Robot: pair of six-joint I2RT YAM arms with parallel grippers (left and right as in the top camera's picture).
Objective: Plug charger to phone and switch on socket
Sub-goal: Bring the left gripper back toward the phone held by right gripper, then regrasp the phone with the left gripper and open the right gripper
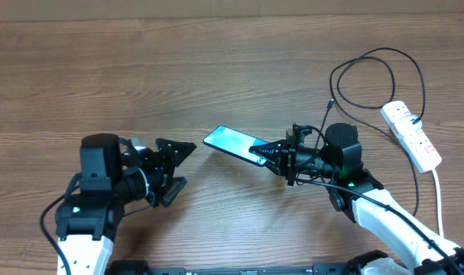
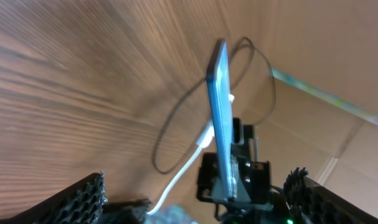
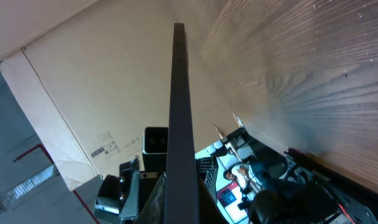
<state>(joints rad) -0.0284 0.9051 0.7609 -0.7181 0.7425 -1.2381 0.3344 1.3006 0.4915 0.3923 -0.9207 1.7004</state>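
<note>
My left gripper grabs the phone toward its loose end (image 1: 220, 139) next, across its slim thickness. That leaves the phone's end at my right gripper free to plug the charger.
My right gripper (image 1: 271, 156) is shut on the phone (image 1: 233, 143), a slim slab with a light blue screen, and holds it lifted off the table, pointing left. In the right wrist view the phone (image 3: 178, 118) runs edge-on straight up from the jaws (image 3: 179, 205). In the left wrist view the phone (image 2: 222, 112) stands edge-on in front of the right gripper. My left gripper (image 1: 180, 166) is open and empty, a short way left of the phone's free end. The charger (image 1: 369, 76) loops at the back right; its plug tip (image 1: 330, 101) lies on the table. The socket (image 1: 412, 134) lies at the right.
The socket's thick white cord (image 1: 438, 200) runs down toward the front right edge. A cardboard wall (image 2: 338, 56) stands behind the table. The wooden table top (image 1: 140, 69) spreads left and back.
</note>
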